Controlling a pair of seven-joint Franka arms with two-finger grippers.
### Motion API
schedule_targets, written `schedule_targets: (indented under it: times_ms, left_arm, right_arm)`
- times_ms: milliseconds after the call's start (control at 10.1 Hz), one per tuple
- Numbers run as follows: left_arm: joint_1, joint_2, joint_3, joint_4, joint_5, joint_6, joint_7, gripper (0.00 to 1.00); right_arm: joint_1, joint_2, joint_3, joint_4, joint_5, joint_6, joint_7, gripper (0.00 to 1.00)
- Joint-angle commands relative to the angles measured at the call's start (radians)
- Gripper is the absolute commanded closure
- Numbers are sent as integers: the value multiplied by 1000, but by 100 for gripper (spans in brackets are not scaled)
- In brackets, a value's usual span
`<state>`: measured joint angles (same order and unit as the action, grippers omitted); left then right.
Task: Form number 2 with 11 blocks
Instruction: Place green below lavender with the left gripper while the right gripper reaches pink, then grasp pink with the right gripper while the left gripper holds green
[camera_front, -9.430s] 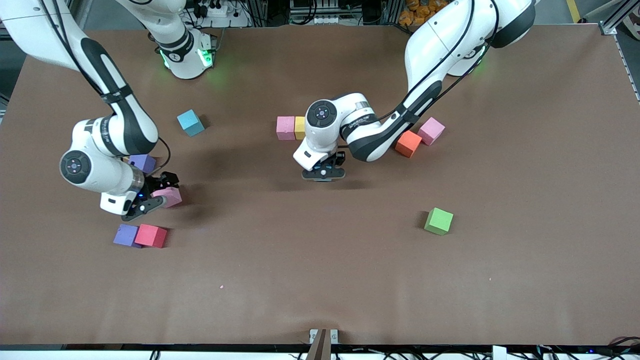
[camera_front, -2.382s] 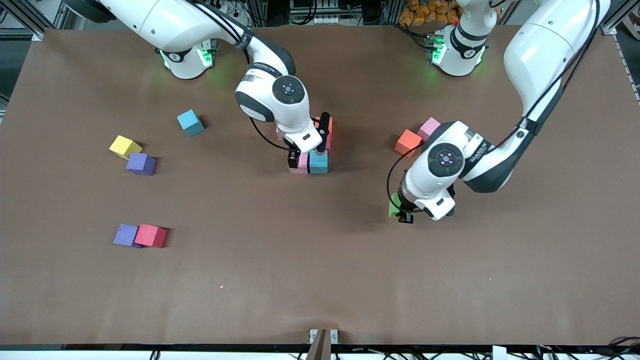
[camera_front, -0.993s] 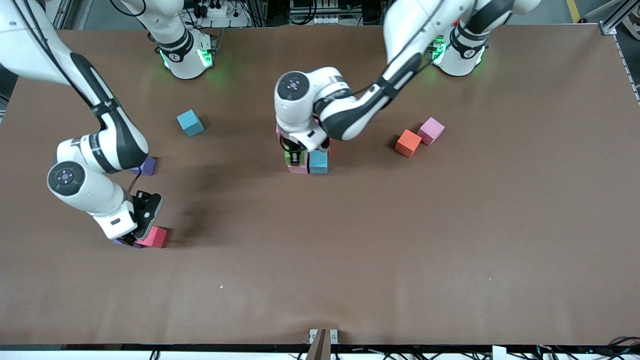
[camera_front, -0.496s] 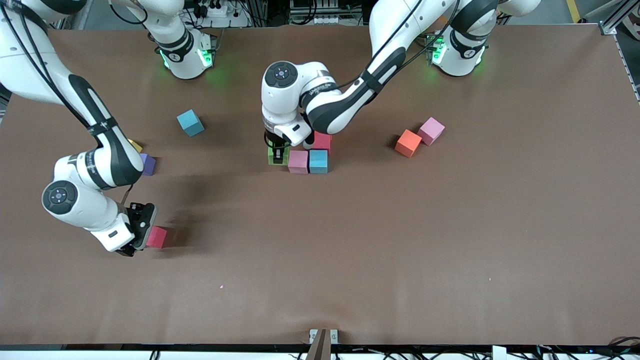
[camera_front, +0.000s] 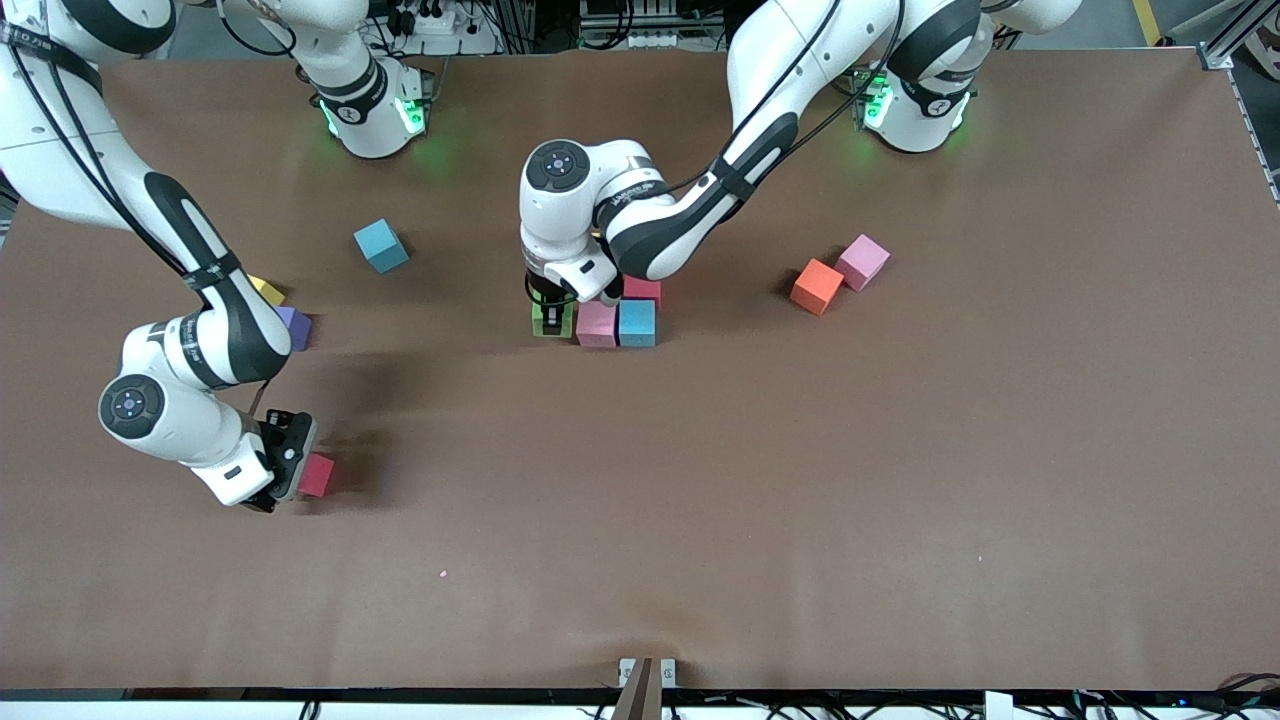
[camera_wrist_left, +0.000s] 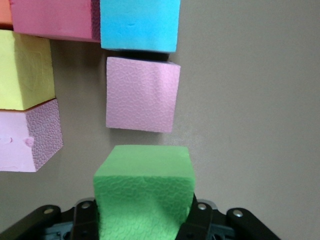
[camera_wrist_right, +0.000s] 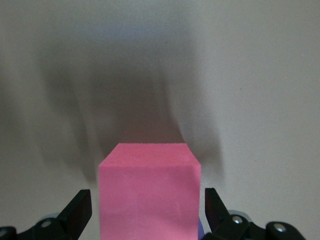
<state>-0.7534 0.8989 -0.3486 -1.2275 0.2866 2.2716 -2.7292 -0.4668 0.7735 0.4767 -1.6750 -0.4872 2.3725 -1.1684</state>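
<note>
I should close my right gripper now. Closing now would hold the pink block. Its fingers reach down on either side of the pink block, low over the table.
My left gripper (camera_front: 552, 312) is shut on a green block (camera_front: 541, 326), low beside a lavender block (camera_front: 596, 324) of the partial number 2. A blue block (camera_front: 637, 322) and a pink block (camera_front: 642, 290) adjoin it; the arm hides the rest. The left wrist view shows the green block (camera_wrist_left: 143, 195) between the fingers, a small gap from the lavender block (camera_wrist_left: 142, 95), with blue (camera_wrist_left: 140, 25), yellow (camera_wrist_left: 25, 70) and another lavender (camera_wrist_left: 27, 140) blocks. My right gripper (camera_front: 285, 470) is open around a pink block (camera_front: 318, 475), whose sides stand clear of the fingers (camera_wrist_right: 80, 207) in the right wrist view (camera_wrist_right: 149, 192).
Loose blocks lie about: a blue one (camera_front: 381, 245), a yellow one (camera_front: 266, 290) and a purple one (camera_front: 296, 328) toward the right arm's end, an orange one (camera_front: 816, 286) and a lavender one (camera_front: 862, 262) toward the left arm's end.
My left gripper has brought the green block from the right to beside the lavender block. My right gripper has settled around the pink block.
</note>
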Motion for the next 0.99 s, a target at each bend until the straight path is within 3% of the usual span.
schedule_targets:
  times_ms: [0, 99, 397, 695, 893]
  left_arm:
    - [-29, 26, 22, 29, -15, 5, -66, 49]
    - [-29, 29, 23, 29, -15, 5, -64, 49]
    - [-30, 46, 25, 26, -15, 5, -63, 49]
    - [-30, 57, 36, 26, -15, 5, -63, 49]
    - [-30, 66, 37, 25, -14, 6, -61, 49]
  right_arm:
    - [19, 10, -10, 18, 22, 8, -4, 3]
    - [22, 20, -12, 20, 22, 13, -4, 24]
    - [36, 9, -36, 17, 21, 28, -3, 64]
    - [40, -145, -3, -84, 22, 1, 3, 69]
    - [54, -308, 54, -188, 24, -41, 134, 69]
